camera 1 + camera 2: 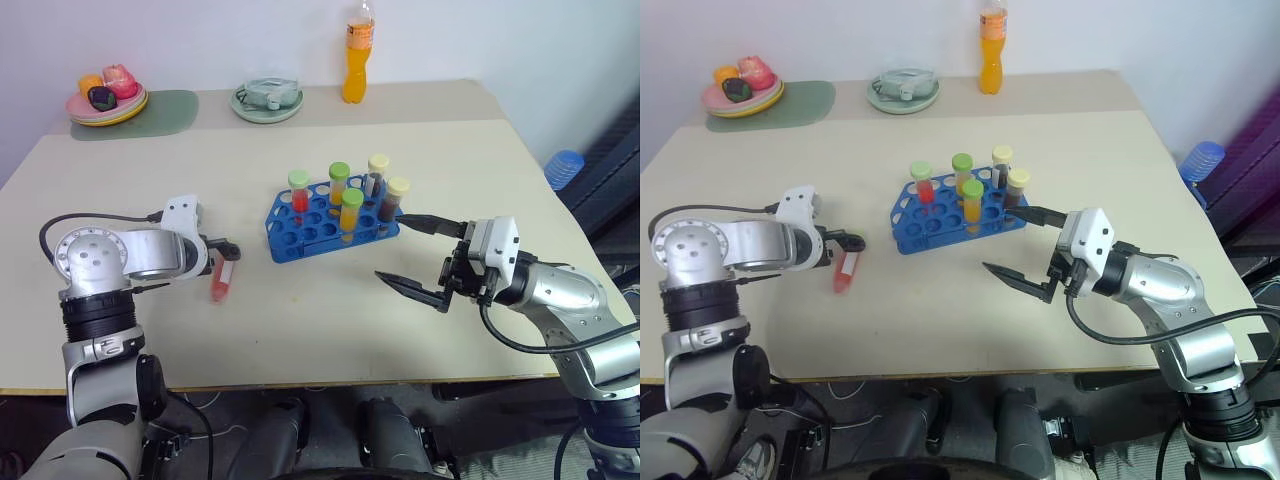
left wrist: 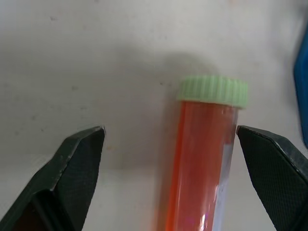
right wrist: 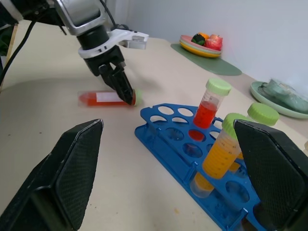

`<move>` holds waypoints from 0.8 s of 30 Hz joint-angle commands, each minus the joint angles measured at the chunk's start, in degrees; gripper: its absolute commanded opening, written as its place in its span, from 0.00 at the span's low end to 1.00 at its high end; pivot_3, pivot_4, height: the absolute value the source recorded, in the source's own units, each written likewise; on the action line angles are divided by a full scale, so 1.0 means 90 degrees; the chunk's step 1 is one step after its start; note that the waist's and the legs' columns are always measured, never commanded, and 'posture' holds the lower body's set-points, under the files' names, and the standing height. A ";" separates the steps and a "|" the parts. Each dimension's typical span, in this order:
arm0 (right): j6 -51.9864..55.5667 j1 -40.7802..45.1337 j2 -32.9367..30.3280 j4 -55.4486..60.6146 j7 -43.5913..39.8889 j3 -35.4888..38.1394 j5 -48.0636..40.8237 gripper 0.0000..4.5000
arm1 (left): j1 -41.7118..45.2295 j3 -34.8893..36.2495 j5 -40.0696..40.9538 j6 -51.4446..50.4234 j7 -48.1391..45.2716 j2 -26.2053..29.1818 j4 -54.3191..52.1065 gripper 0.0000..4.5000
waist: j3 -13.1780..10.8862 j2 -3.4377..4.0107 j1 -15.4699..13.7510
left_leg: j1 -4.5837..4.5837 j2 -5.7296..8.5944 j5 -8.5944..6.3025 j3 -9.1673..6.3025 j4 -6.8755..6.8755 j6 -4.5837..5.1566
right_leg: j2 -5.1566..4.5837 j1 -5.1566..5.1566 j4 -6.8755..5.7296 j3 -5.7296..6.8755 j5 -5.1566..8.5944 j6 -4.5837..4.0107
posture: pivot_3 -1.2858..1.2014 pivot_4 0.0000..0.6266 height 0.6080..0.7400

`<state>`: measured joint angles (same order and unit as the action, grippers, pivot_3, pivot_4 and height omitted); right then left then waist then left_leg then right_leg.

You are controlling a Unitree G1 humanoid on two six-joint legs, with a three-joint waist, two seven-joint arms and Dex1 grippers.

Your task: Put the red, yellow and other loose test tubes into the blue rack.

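Observation:
My left gripper's fingers stand beside the tube, below its green cap (image 2: 213, 90), so it is time to close. Closing now would catch the red tube (image 2: 204, 149).
The blue rack (image 1: 300, 232) stands mid-table with several capped tubes upright in it, red (image 1: 299, 192), yellow and brown among them. One loose test tube (image 1: 221, 279) with red liquid, a white label and a green cap lies on the table left of the rack. My left gripper (image 2: 169, 130) points down over the cap end of that red tube (image 2: 202, 159), open, a finger on either side and not touching it. My right gripper (image 1: 390, 246) hovers just right of the rack, open and holding nothing.
At the table's far edge are an orange drink bottle (image 1: 358, 60), a green dish (image 1: 266, 101) and a plate of fruit (image 1: 107, 100) on a green mat (image 1: 160, 112). A blue ribbed round object (image 1: 563, 168) sits beyond the table's right edge.

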<state>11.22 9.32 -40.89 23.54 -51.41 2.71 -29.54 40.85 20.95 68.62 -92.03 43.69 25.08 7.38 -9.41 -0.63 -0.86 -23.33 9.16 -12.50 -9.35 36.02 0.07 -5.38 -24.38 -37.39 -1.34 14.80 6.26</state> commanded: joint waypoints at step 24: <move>0.0049 -0.0092 0.0300 0.0263 0.0257 0.0041 0.0157 1.00 | -0.2643 -0.1811 -0.3162 0.6376 -0.6867 0.1794 -0.2993 0.17 | 0.0018 0.0020 -0.0080 | -0.0002 -0.0008 -0.0014 0.0036 -0.0014 0.0017 | -0.0008 0.0001 0.0029 -0.0016 0.0009 -0.0028 | 0.52 0.24 1.00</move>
<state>12.14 8.60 -38.59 24.71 -49.61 2.49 -28.28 16.16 5.38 45.09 -42.69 -14.21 42.41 -19.69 -9.25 -0.45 -1.58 -23.35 9.09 -12.81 -9.03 35.92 0.54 -5.45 -24.36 -37.10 -1.48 14.88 6.01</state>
